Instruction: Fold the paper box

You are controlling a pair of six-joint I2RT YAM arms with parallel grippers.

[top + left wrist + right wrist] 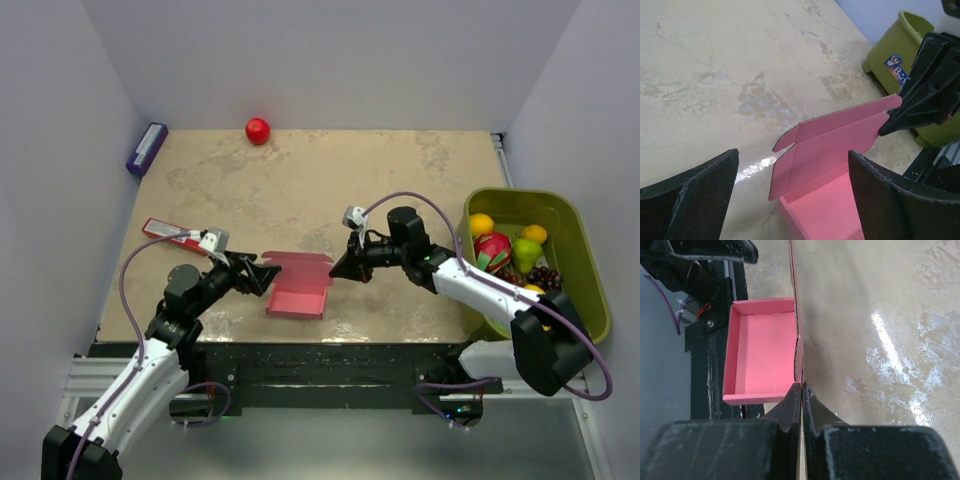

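Note:
I should next pinch the lid flap's loose end [273,265] [786,154] with my left gripper, opposite my right gripper, so that the lid flap folds over the tray.
The pink paper box [298,290] lies near the table's front edge as an open tray with its lid flap [840,135] standing upright along the far side. My right gripper [340,268] is shut on the right end of that flap. In the right wrist view the flap runs edge-on into the closed fingertips of the right gripper [801,387], with the tray [762,350] to their left. My left gripper [262,275] is open at the box's left end. In the left wrist view its fingers [880,195] stand wide apart around the lid flap's left end without touching the card.
A green bin [580,230] of fruit stands at the right edge. A red ball [258,130] and a purple block [146,148] sit at the back. A narrow red packet [165,232] lies by the left arm. The table's front edge [300,330] is just in front of the box.

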